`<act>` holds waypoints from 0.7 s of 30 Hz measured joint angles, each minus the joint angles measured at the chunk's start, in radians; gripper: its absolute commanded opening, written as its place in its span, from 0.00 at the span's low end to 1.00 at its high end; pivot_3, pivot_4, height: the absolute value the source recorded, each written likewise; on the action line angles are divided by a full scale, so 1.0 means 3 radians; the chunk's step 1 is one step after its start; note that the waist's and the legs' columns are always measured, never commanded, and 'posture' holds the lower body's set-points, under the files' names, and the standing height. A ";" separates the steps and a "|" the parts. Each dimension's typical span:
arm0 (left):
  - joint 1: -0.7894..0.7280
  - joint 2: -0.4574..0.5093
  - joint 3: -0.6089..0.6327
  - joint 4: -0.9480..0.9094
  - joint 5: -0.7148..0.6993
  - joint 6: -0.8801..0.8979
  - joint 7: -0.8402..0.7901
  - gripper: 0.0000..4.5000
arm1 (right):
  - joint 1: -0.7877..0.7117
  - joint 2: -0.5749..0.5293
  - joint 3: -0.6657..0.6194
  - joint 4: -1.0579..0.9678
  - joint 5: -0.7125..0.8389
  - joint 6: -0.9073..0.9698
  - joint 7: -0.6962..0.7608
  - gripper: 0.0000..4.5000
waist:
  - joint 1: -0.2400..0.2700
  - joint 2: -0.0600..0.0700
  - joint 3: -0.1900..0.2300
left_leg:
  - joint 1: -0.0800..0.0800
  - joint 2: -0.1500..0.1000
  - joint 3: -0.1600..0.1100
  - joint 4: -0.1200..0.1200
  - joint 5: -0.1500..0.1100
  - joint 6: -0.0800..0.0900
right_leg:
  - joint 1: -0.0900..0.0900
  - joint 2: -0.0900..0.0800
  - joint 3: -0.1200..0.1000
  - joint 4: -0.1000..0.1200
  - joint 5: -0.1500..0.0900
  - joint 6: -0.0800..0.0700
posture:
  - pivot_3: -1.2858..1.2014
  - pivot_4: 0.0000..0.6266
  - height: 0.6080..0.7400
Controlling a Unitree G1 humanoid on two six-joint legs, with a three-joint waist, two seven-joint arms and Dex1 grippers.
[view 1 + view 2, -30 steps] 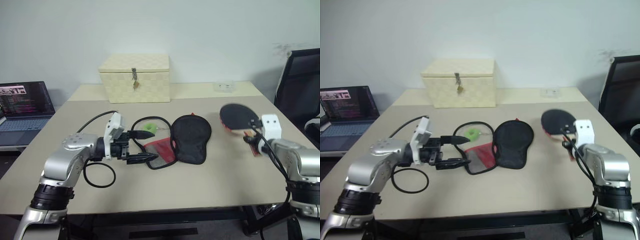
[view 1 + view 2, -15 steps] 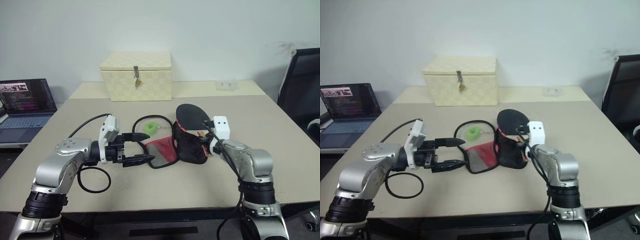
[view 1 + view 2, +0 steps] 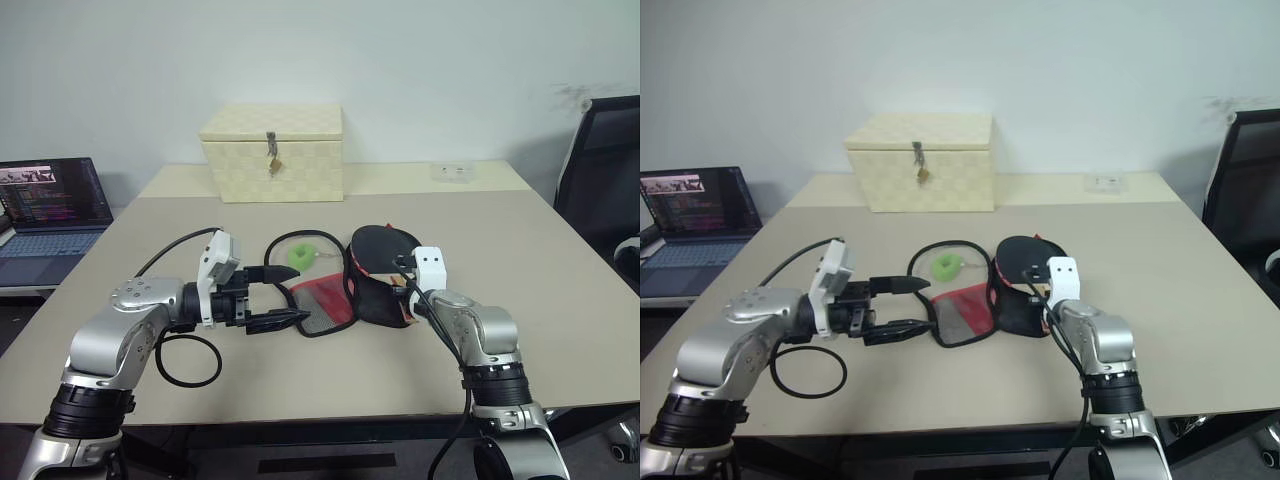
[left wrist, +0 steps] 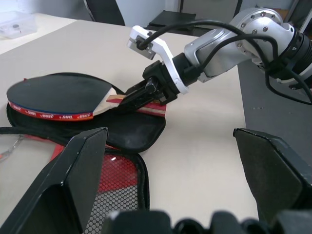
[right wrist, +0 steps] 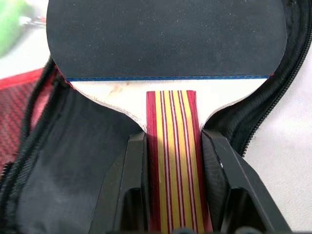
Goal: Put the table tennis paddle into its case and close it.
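Note:
The table tennis paddle would lie in the case once lowered, because the paddle's black side is just above the case's black part (image 5: 280,102). It is time for my right gripper to lower the paddle and then open.
The case (image 3: 372,300) lies unzipped on the table, its black rounded part to the right and its red mesh end (image 3: 318,300) to the left. My right gripper (image 5: 174,142) is shut on the striped wooden handle of the table tennis paddle (image 3: 376,245). The paddle's black face (image 4: 53,91) hangs tilted just above the case's black part (image 4: 132,134). My left gripper (image 3: 298,292) stands wide open at the red end, pointing toward the case, with nothing held. A green ring (image 3: 299,257) lies in the case's left half.
A cream woven latched box (image 3: 272,152) stands at the back of the table. An open laptop (image 3: 50,200) is at the far left. A black cable loop (image 3: 186,360) lies under my left arm. A black chair (image 3: 600,175) stands to the right, and a small clear box (image 3: 450,172) sits at the table's far edge.
My right arm has swung left and down, carrying the paddle from the table's right side to just above the case. The left gripper has stayed open in place.

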 measured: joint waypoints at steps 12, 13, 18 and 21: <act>-0.0001 0.0001 0.0000 0.0001 0.0000 -0.0017 -0.0001 1.00 | -0.0041 0.0041 -0.0001 0.0097 -0.0095 -0.0098 -0.0074 0.50 | 0.0000 -0.0001 -0.0001 | 0.0001 0.0000 0.0000 0.0001 0.0000 0.0000 | 0.0000 0.0000 0.0000 0.0002 0.0000 0.0000 | 0.52 0.24 1.00; -0.0001 0.0001 0.0000 0.0001 0.0000 -0.0017 0.0000 1.00 | -0.0041 0.0050 -0.0002 0.0098 -0.0097 -0.0113 -0.0080 0.58 | 0.0000 -0.0001 -0.0001 | 0.0001 0.0000 0.0000 0.0001 0.0000 0.0000 | 0.0000 0.0000 0.0000 0.0002 0.0000 0.0000 | 0.52 0.24 1.00; -0.0001 0.0001 -0.0001 0.0000 0.0000 -0.0017 0.0005 1.00 | -0.0042 0.0087 0.0011 0.0070 -0.0099 -0.0123 -0.0094 0.98 | 0.0000 -0.0002 -0.0001 | 0.0001 0.0000 0.0000 0.0001 0.0000 0.0000 | 0.0000 0.0000 0.0000 0.0002 0.0000 0.0000 | 0.52 0.24 1.00; -0.0001 0.0001 -0.0002 -0.0003 0.0000 -0.0016 0.0016 1.00 | -0.0027 0.0044 0.0135 -0.0186 -0.0090 -0.0088 0.0017 0.99 | 0.0000 -0.0001 -0.0001 | 0.0001 0.0000 0.0000 0.0001 0.0000 0.0000 | 0.0000 0.0000 0.0000 0.0002 0.0000 0.0000 | 0.52 0.24 1.00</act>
